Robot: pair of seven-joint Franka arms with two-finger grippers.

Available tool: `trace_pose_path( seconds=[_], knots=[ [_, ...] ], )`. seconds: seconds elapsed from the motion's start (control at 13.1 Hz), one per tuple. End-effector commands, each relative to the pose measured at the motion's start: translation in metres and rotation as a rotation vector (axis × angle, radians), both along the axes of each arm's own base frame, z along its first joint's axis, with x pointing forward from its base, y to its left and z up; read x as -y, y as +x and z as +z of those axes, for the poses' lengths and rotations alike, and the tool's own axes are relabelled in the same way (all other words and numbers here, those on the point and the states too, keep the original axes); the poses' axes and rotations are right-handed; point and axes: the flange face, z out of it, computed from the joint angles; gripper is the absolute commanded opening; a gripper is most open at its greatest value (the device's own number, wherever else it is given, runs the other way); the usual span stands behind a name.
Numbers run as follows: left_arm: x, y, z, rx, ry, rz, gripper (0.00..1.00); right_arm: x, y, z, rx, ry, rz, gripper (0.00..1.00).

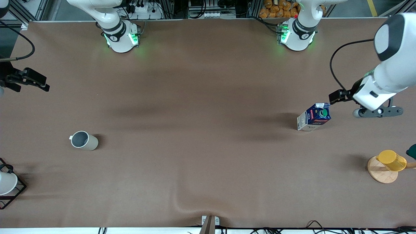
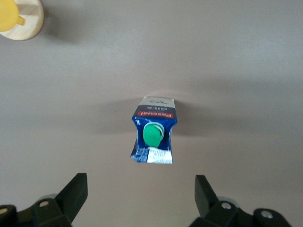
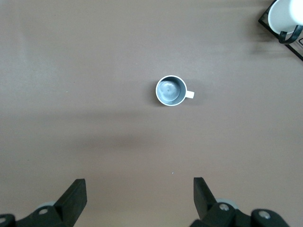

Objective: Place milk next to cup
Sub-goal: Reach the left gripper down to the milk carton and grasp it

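Observation:
I should next grab the milk by its capped top point(image 1: 322, 112) with my left gripper, so I can put it beside the cup point(image 1: 84, 140).
The milk point(image 1: 314, 117), a dark blue carton with a green cap and a red band, stands upright on the brown table toward the left arm's end. My left gripper point(image 1: 338, 96) hangs in the air just beside it, open and empty. In the left wrist view the milk point(image 2: 154, 132) lies ahead of the open left gripper point(image 2: 140, 198), apart from it. The cup point(image 1: 84, 140), pale grey-white with a small handle, stands toward the right arm's end. My right gripper point(image 1: 34, 79) waits high at that end, open and empty. Its wrist view shows the cup point(image 3: 171, 90) well ahead of the right gripper point(image 3: 139, 198).
A yellow cup point(image 1: 391, 160) hangs on a wooden mug stand point(image 1: 380, 174) near the left arm's end, nearer the front camera than the milk; it also shows in the left wrist view point(image 2: 12, 16). A white object in a black wire frame point(image 1: 6, 183) stands at the right arm's end.

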Motion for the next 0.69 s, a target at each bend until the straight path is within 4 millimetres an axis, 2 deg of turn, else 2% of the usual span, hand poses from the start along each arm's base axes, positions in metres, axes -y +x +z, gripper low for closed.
trace_pose_path(
  seconds=[0.0,0.23,0.31,0.46,0.54,0.61],
  knots=[
    [0.004,-0.001,-0.039,0.02,-0.043,-0.011,1.0,-0.013,0.015,-0.01,0.006,0.011,0.008,1.0],
    [0.004,0.005,-0.076,0.021,-0.047,-0.01,1.0,-0.009,0.032,-0.049,-0.063,0.008,0.006,1.0],
    [0.002,0.007,-0.087,0.007,-0.048,-0.007,1.0,-0.001,0.041,-0.071,-0.101,-0.009,0.0,1.0],
    [-0.001,0.005,-0.104,0.003,-0.048,-0.002,1.0,0.017,0.052,-0.098,-0.136,-0.01,-0.03,1.0],
    [0.0,0.005,-0.111,-0.006,-0.048,-0.003,1.0,0.026,0.061,-0.117,-0.148,0.0,-0.045,1.0],
    [0.001,0.004,-0.116,-0.018,-0.045,-0.01,1.0,0.025,0.072,-0.141,-0.154,0.003,-0.045,1.0]
  ],
)
